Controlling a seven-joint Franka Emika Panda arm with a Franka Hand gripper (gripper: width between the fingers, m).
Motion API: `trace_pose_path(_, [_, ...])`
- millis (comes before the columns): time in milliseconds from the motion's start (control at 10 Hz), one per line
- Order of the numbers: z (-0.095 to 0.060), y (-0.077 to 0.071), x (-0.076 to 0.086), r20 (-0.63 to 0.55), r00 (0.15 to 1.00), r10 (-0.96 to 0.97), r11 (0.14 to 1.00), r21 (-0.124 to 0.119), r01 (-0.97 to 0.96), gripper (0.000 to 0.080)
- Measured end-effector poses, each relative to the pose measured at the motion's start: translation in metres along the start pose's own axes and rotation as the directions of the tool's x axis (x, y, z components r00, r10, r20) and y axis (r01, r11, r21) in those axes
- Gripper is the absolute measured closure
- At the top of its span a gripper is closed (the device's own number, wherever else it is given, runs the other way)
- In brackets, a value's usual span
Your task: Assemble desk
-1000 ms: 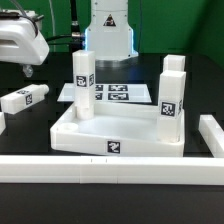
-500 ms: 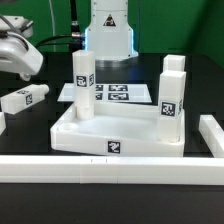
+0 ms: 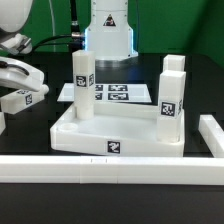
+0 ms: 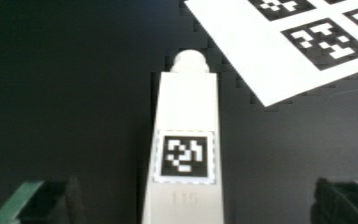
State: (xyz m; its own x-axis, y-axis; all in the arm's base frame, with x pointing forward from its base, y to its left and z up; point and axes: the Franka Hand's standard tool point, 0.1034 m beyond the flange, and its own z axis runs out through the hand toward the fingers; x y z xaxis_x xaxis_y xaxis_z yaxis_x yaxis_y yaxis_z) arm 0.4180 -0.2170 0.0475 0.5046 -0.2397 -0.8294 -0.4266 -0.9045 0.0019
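I should lower my gripper to the loose leg first and then close on it. My gripper's fingers are above the leg and would miss it if I closed now.
The white desk top (image 3: 92, 140) lies in the middle of the table with three white legs standing upright in it, one at the exterior view's left (image 3: 82, 84) and two at its right (image 3: 171, 92). A loose leg (image 3: 22, 99) lies flat on the black table left of the top. My gripper (image 3: 30, 86) hangs just above this leg. In the wrist view the leg (image 4: 188, 120) with its tag runs lengthwise between the fingers of my open gripper (image 4: 190, 203). The dark fingertips (image 4: 34, 200) stand well apart from the leg's sides and do not touch it.
The marker board (image 3: 115, 95) lies behind the desk top; its corner shows in the wrist view (image 4: 309, 40). A long white rail (image 3: 100, 168) runs along the front and another piece (image 3: 212, 135) stands at the right. A white part (image 3: 2, 122) shows at the far left edge.
My gripper has come down a little at the left to just above the loose leg. The desk top and its three upright legs have not moved.
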Motion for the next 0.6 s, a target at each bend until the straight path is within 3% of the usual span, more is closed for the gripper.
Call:
trace_pose_path(300, [0.002,0.003,0.003,-0.005,1.0,0.0,1.0,0.001,0.0,0.015])
trace_pose_path(600, [0.006,-0.004,0.015,-0.031,0.999,-0.012,1.0,-0.011,0.011,0.015])
